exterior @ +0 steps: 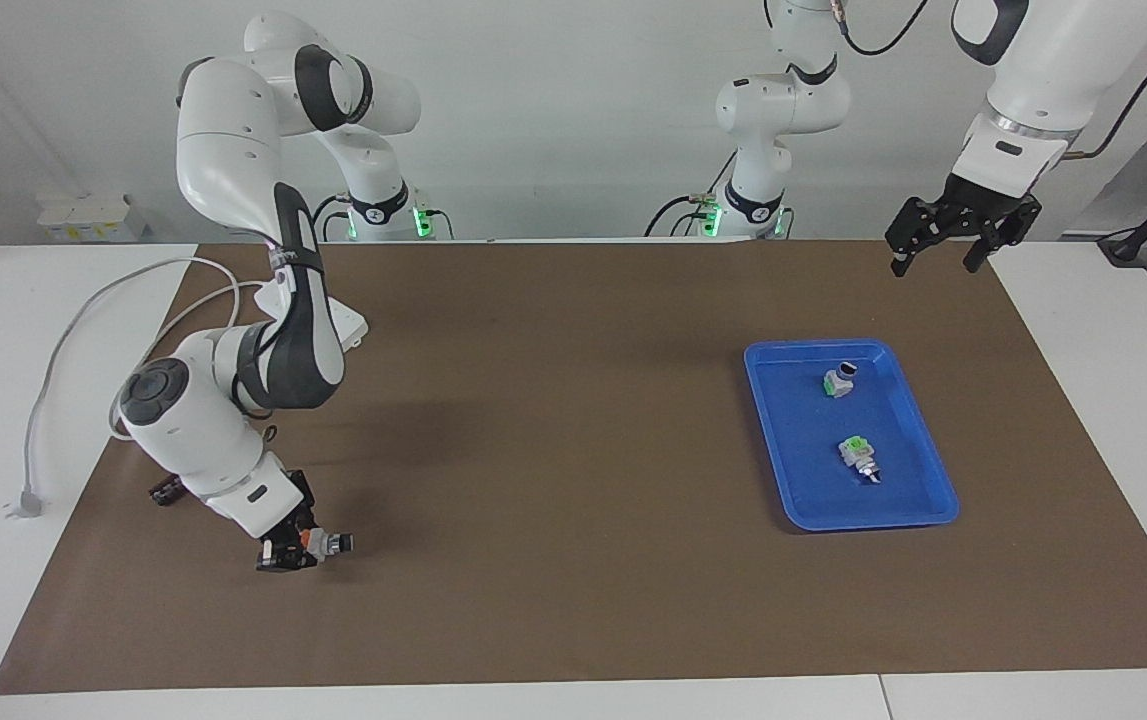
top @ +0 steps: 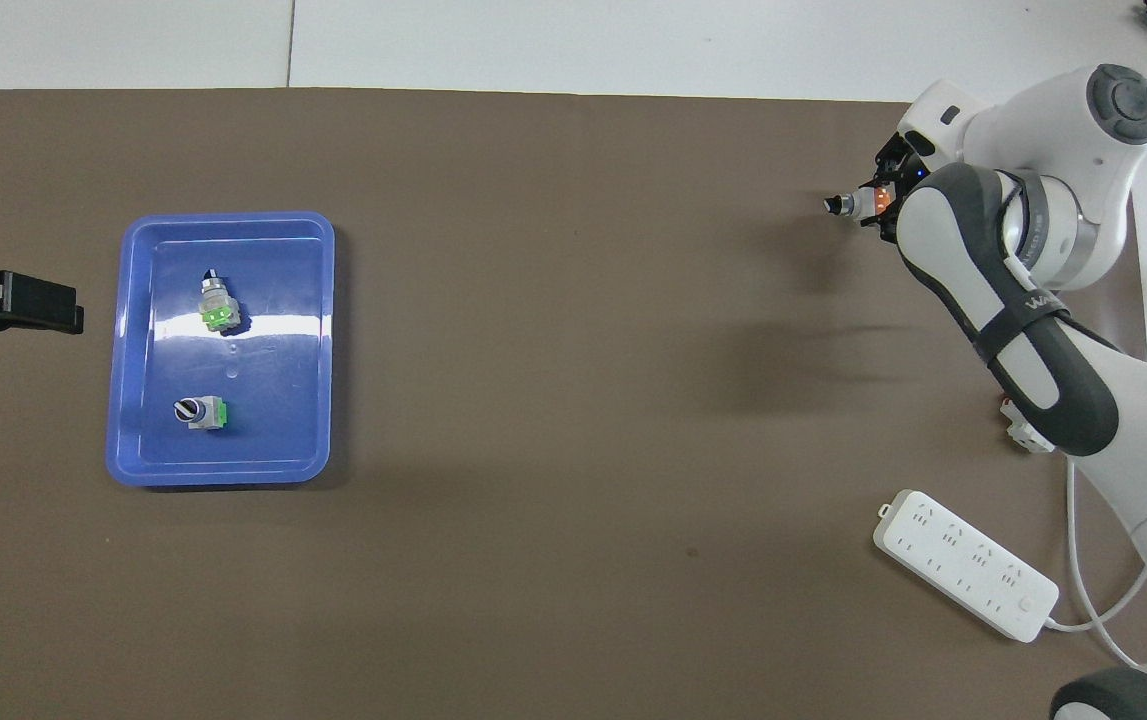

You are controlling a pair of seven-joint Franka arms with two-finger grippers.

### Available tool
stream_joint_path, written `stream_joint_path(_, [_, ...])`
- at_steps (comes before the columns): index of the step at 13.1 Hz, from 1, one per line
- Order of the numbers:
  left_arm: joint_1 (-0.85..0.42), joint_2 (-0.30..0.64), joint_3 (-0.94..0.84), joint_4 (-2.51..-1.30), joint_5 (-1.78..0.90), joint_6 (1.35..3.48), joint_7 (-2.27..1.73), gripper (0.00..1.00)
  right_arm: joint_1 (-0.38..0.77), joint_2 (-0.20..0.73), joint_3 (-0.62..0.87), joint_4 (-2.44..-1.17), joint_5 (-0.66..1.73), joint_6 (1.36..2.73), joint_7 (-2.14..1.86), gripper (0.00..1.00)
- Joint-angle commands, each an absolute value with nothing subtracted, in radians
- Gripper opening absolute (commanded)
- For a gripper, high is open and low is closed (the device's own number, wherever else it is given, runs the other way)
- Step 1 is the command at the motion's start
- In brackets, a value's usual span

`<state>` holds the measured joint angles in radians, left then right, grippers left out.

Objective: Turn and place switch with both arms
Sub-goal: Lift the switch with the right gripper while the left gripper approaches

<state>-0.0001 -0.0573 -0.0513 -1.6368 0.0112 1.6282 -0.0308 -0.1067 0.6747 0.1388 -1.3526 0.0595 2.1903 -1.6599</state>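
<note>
My left gripper is about to grab the switch by its black knob end (top: 836, 205) to place the switch in the blue tray.
My right gripper (exterior: 295, 547) is low over the mat at the right arm's end and is shut on the switch (exterior: 325, 543). The switch lies level, its orange block end between the fingers and its black knob end pointing toward the left arm's end. I cannot tell whether it touches the mat. In the overhead view the switch (top: 855, 204) sticks out from the right gripper (top: 881, 200). My left gripper (exterior: 941, 250) waits open and empty, high over the mat beside the blue tray (exterior: 783, 440); it also shows in the overhead view (top: 13, 302).
The blue tray (top: 133, 400) holds two green-topped switches (top: 219, 304) (top: 201, 411). A white power strip (top: 963, 562) with its cable lies near the right arm's base. A small white-and-red block module (top: 1023, 432) lies beside that arm.
</note>
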Motion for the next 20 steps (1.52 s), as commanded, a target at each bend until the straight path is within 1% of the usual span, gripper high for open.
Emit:
stream_joint_path(1, [-0.001,-0.087,-0.055,-1.690,0.025,1.635,-0.025,1.00,-0.080,0.563,0.158,-1.384,0.074,2.116,-1.615,0.00])
stream_joint_path(3, [-0.002,-0.100,-0.057,-1.724,-0.020,1.640,-0.028,1.00,-0.058,0.502,0.169,-1.382,0.074,2.040,-1.557,0.00])
stream_joint_path(5, [0.006,-0.113,-0.052,-1.746,-0.147,1.660,-0.038,0.99,-0.054,0.448,0.212,-1.384,0.119,1.998,-1.552,0.00])
stream_joint_path(7, [0.003,-0.126,-0.054,-1.775,-0.181,1.667,-0.051,0.94,-0.051,0.414,0.244,-1.384,0.184,1.947,-1.552,0.00])
stream_joint_path(10, [0.002,-0.158,-0.054,-1.851,-0.343,1.738,-0.132,0.91,0.009,0.332,0.270,-1.448,0.190,1.953,-1.528,0.00])
stream_joint_path(12, [-0.009,-0.164,-0.054,-1.867,-0.441,1.756,-0.170,0.89,0.089,0.284,0.270,-1.468,0.190,1.965,-1.519,0.00])
stream_joint_path(15, [-0.014,-0.169,-0.058,-1.907,-0.598,1.798,-0.225,0.80,0.126,0.244,0.275,-1.491,0.225,1.962,-1.509,0.00])
stream_joint_path(16, [-0.015,-0.172,-0.064,-1.926,-0.654,1.837,-0.270,0.78,0.138,0.226,0.276,-1.524,0.263,1.973,-1.509,0.00])
stream_joint_path(18, [-0.043,-0.179,-0.075,-1.966,-0.783,1.916,-0.336,0.73,0.176,0.184,0.276,-1.610,0.285,2.072,-1.508,0.00])
stream_joint_path(19, [-0.057,-0.192,-0.075,-1.998,-0.834,1.960,-0.366,0.66,0.198,0.175,0.276,-1.643,0.322,2.133,-1.502,0.00])
stream_joint_path(20, [-0.078,-0.199,-0.075,-2.025,-0.901,2.001,-0.371,0.63,0.202,0.166,0.276,-1.664,0.351,2.176,-1.496,0.00])
